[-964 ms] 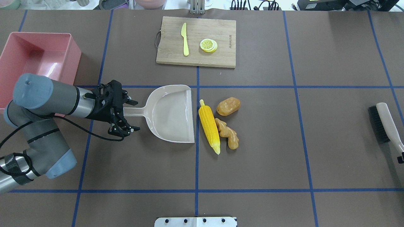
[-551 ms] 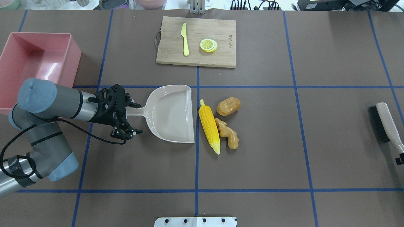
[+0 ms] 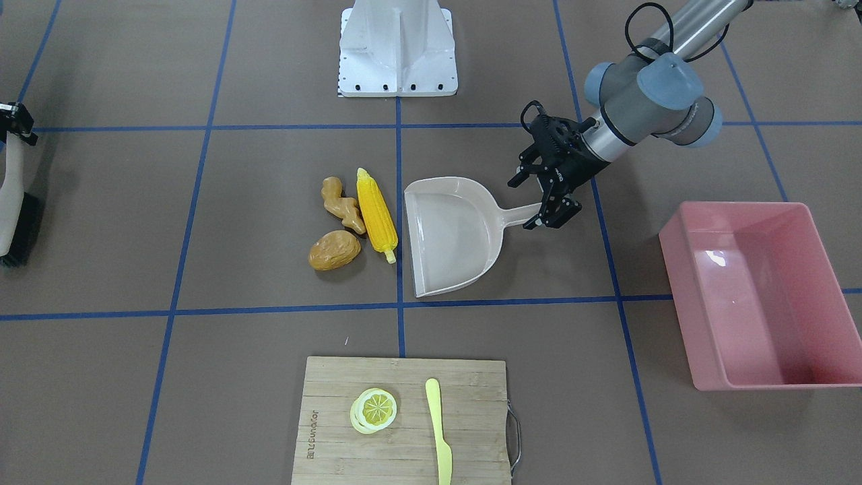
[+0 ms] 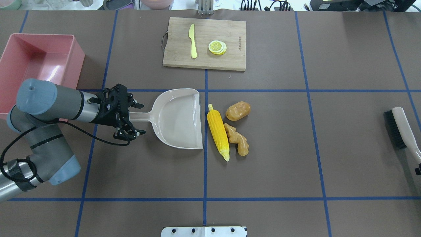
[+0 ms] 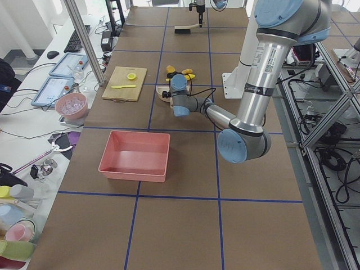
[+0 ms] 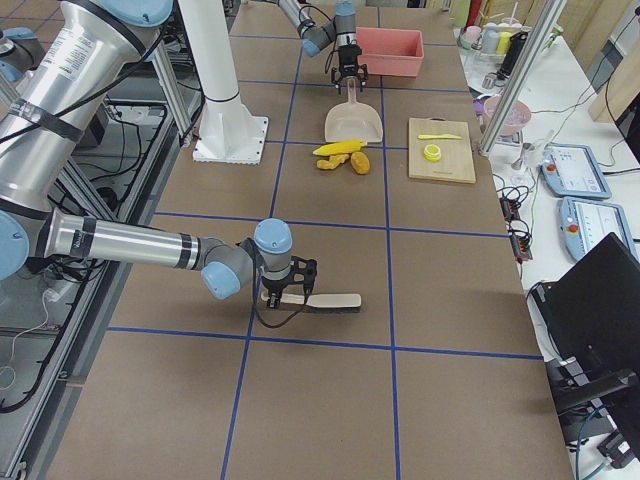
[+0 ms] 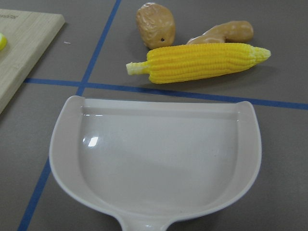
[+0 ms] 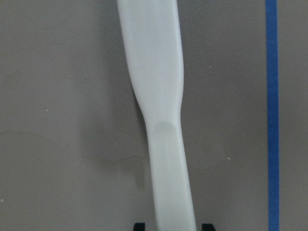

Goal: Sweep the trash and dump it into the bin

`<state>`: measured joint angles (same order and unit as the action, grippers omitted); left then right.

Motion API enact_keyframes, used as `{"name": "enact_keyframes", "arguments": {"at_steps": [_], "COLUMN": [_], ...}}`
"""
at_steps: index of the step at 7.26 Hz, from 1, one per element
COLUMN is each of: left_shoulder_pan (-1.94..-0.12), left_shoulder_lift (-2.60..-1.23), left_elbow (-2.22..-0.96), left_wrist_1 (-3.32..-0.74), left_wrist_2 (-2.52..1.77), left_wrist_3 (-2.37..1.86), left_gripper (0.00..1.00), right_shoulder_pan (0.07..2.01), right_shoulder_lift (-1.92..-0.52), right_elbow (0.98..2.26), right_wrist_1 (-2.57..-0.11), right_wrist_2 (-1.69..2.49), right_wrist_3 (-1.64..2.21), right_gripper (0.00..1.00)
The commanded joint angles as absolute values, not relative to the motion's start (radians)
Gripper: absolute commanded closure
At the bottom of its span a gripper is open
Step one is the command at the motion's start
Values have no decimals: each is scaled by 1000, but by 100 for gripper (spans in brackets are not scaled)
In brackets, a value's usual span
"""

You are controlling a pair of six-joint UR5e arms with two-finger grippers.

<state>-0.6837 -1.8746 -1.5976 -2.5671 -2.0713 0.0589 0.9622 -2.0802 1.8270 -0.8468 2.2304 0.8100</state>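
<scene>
The right gripper takes hold of the brush by its handle point(image 3: 15, 162) next, to sweep the trash into the dustpan point(image 3: 448, 234).
The trash lies together at the table's middle: a yellow corn cob point(image 4: 218, 135), a tan ginger root point(image 4: 237, 138) and a brown potato point(image 4: 237, 110). A pale beige dustpan point(image 4: 179, 118) lies flat with its open edge close to the corn. My left gripper point(image 4: 138, 119) is open, its jaws on either side of the dustpan's handle. The pink bin point(image 4: 77, 67) stands empty at the far left. My right gripper point(image 8: 173, 226) is open at the right edge, its fingertips a thin gap off each side of the handle of a brush point(image 4: 403, 126), which lies on the table.
A wooden cutting board point(image 4: 230, 36) at the far middle holds a pale yellow knife point(image 4: 192, 41) and a lemon slice point(image 4: 217, 47). The robot's white base plate point(image 4: 204, 231) is at the near edge. Blue tape lines cross the brown table cover.
My left gripper edged forward along the dustpan handle and came back. The dustpan, trash and brush have not moved.
</scene>
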Motion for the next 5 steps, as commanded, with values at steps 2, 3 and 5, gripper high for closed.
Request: {"name": "enact_keyframes", "arguments": {"at_steps": [2,3,5], "left_shoulder_pan": [-686,-686,-683], "left_shoulder_lift": [-1934,-1933,-1933], "left_elbow": [-1537,-1531,-1519], "left_wrist_1": [-2559,-2559,-2557], "left_wrist_2": [-2150,-2164,-2163], "left_wrist_3": [55,58,63], "left_gripper": [4,4,4], "right_shoulder_pan": [959,959,942], "right_shoulder_lift": [-2082,-2083,-2083], "right_elbow": [1827,1832,1912], "right_wrist_1": [-845,-844,-873], "right_wrist_2": [2230,2232,2243], "right_wrist_3": [808,805,811], "right_gripper": [100,100,100]}}
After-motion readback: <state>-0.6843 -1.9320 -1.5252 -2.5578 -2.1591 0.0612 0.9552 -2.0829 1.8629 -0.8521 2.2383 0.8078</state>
